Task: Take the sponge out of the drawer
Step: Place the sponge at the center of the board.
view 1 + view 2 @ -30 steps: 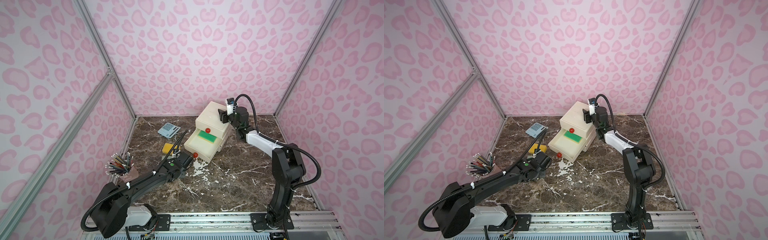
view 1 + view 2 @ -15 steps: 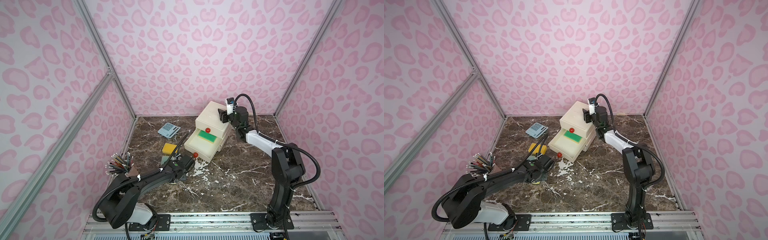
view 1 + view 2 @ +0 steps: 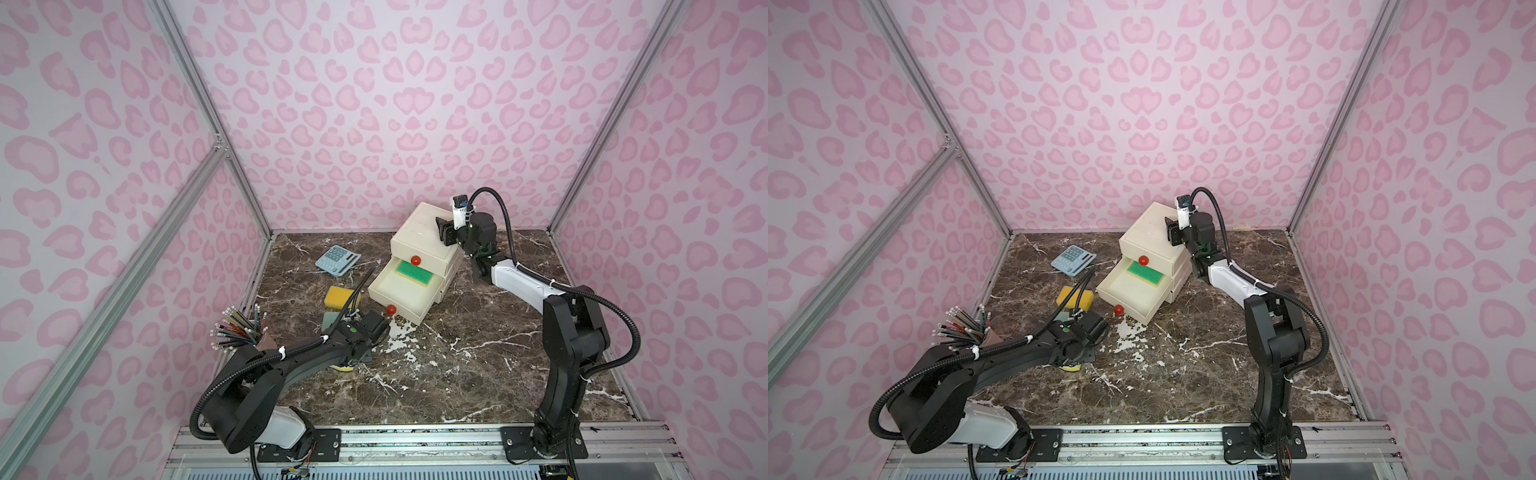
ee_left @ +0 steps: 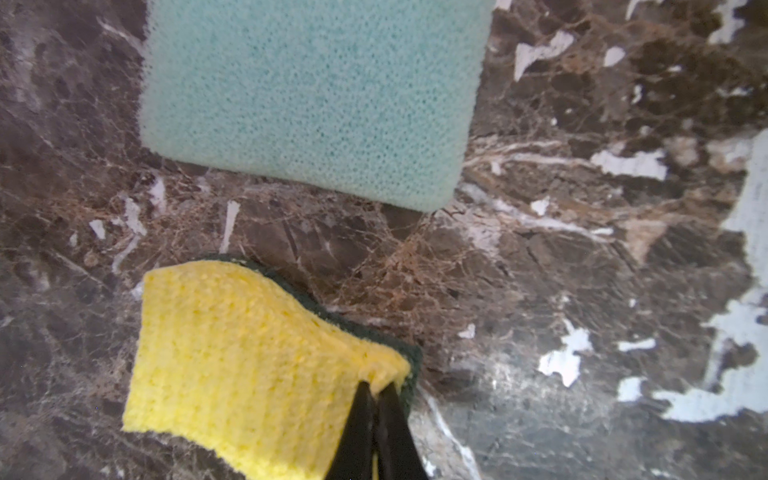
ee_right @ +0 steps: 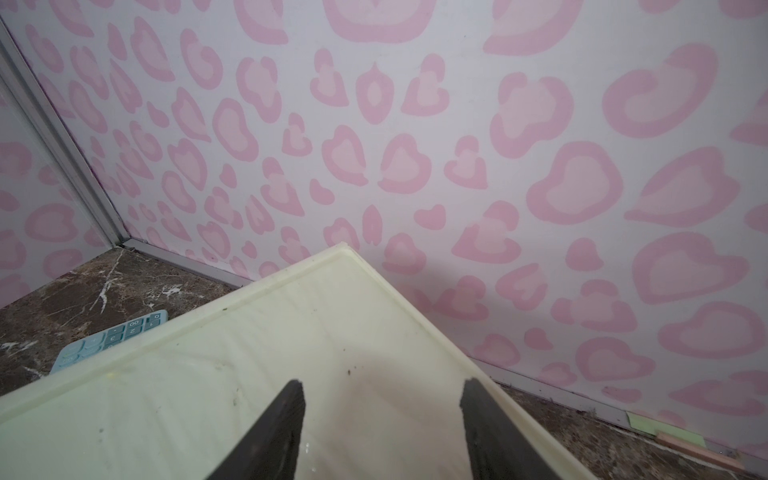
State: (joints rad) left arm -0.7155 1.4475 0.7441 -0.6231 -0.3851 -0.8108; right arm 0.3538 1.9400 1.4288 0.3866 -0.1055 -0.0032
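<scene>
The green-backed yellow sponge's lower edge rests on the marble in front of the teal sponge, so my left gripper will let go.
The cream drawer unit (image 3: 419, 232) stands at the back, its lower drawer (image 3: 399, 309) pulled open. A green-topped sponge (image 3: 415, 273) (image 3: 1145, 273) lies inside it at the back. My left gripper (image 4: 376, 384) is shut on the corner of a yellow sponge (image 4: 249, 365) with a dark green backing, low over the marble in front of the drawer. That sponge peeks out under the left wrist in both top views (image 3: 343, 368) (image 3: 1069, 367). My right gripper (image 5: 382, 384) (image 3: 442, 230) is open over the unit's top and holds nothing.
A pale teal sponge (image 4: 307, 95) (image 3: 332, 320) lies just beyond the held one. An orange-yellow sponge (image 3: 338, 297) and a blue calculator (image 3: 336, 259) sit further back on the left. A cup of pencils (image 3: 245, 332) stands at the left edge. Red knobs (image 3: 390, 309) mark the drawer fronts.
The left arm has lowered its gripper towards the marble, and the yellow sponge now shows under its wrist. The right arm has not moved.
</scene>
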